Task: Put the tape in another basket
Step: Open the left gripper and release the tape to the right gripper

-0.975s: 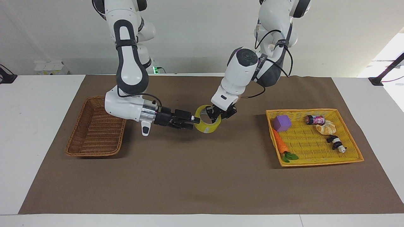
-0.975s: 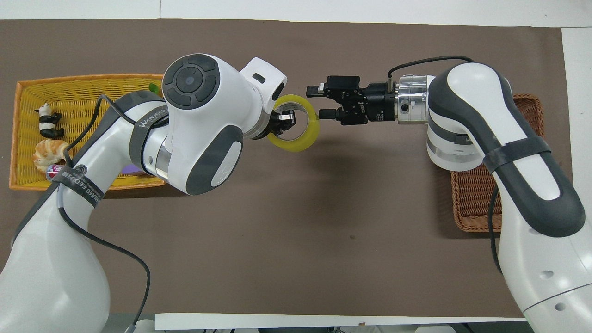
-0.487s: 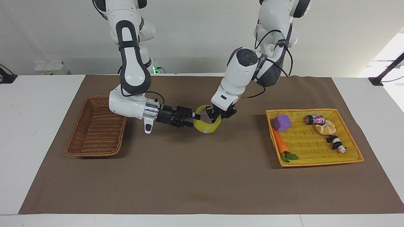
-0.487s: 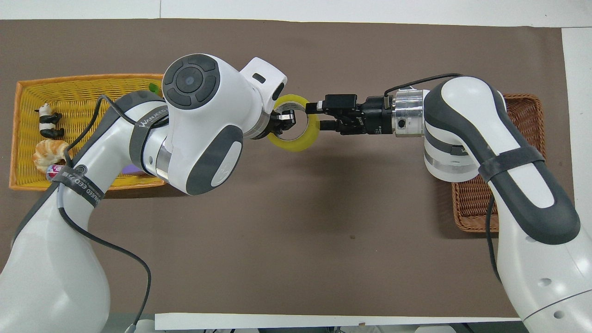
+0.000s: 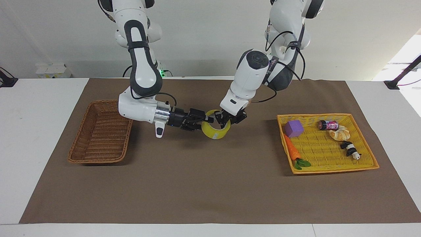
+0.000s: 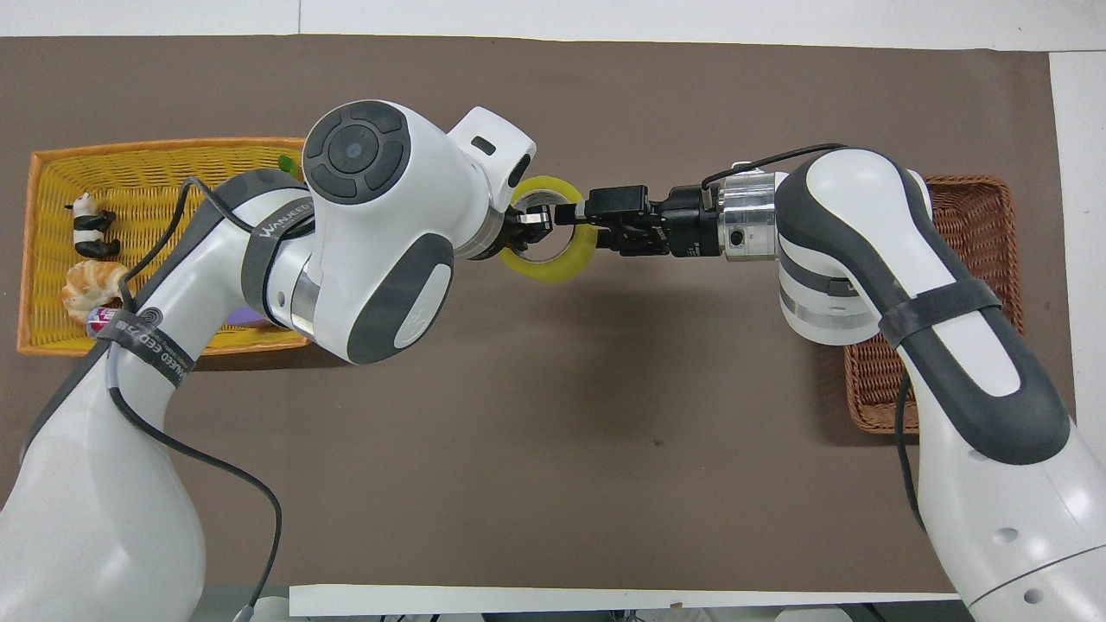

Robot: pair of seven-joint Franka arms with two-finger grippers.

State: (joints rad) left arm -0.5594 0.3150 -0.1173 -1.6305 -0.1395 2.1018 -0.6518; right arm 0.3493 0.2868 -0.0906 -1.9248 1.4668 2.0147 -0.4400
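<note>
My left gripper should open and release the tape only after my right gripper closes, since my right gripper's fingers are still open around the opposite side of the tape's ring [image 6: 586, 230].
The tape [image 5: 216, 133] [image 6: 553, 269], a yellow roll, hangs tilted above the middle of the brown mat. My left gripper [image 5: 223, 122] [image 6: 530, 226] is shut on the roll's wall on the side toward the yellow tray. My right gripper [image 5: 206, 122] [image 6: 577, 224] comes in level from the basket's side. It is still open around the roll's wall, with one finger inside the ring and the other outside the same roll's wall. The brown wicker basket [image 5: 98, 138] [image 6: 981, 200] lies toward the right arm's end of the table, partly covered by the right arm in the overhead view.
A yellow woven tray [image 5: 329, 171] [image 6: 52, 161] toward the left arm's end holds a purple cube [image 5: 293, 128], a carrot [image 5: 292, 149], a can [image 5: 328, 125], a croissant [image 5: 340, 133] and a panda figure [image 5: 350, 149].
My right gripper has moved from the basket's side up to the tape, so its fingers now straddle the wall, and they have narrowed. The left gripper and the tape have stayed still.
</note>
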